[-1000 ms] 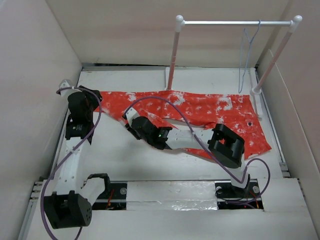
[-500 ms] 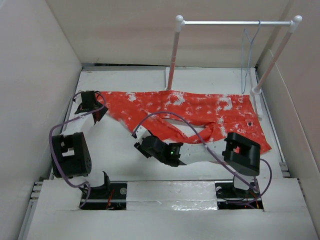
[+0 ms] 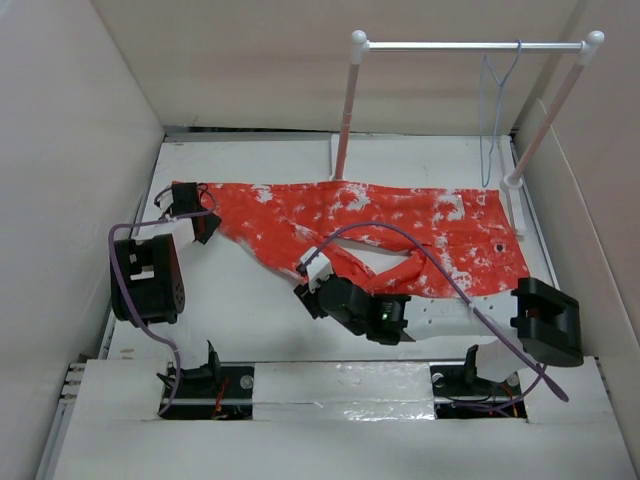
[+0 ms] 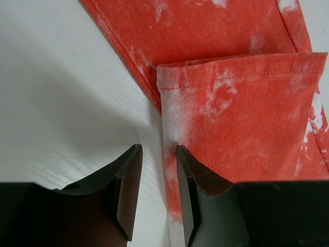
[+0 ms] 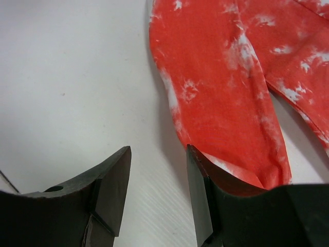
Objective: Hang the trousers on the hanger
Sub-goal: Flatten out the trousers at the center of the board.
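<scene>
I need to grip the trousers [image 3: 400, 220] next with my left gripper, by the leg's side edge near the hem [image 3: 218, 226], to pull the near leg straight for the hanger.
The orange-red, white-blotched trousers [image 3: 400, 220] lie flat across the table, waist and dark button at the right, legs pointing left. The thin blue-grey hanger [image 3: 492, 110] hangs from the right end of the rail. My left gripper [image 3: 195, 212] is open at the hem of the near leg. In the left wrist view the hem's edge [image 4: 241, 103] lies between its jaws [image 4: 158, 149], close to the right finger. My right gripper [image 3: 308, 285] is open at the middle of the near leg. Its right finger is at the fabric [image 5: 216, 77], and bare table shows in the gap [image 5: 158, 149].
The white two-post rail stand [image 3: 450, 45] stands at the back of the table. Pale walls close in the left, back and right sides. Purple cables loop over both arms. Bare white table [image 3: 250, 310] lies in front of the trousers.
The right arm has drawn back toward the near right, its gripper sliding right and nearer along the lower leg. The left arm has folded back while its gripper has come down to the leg hem.
</scene>
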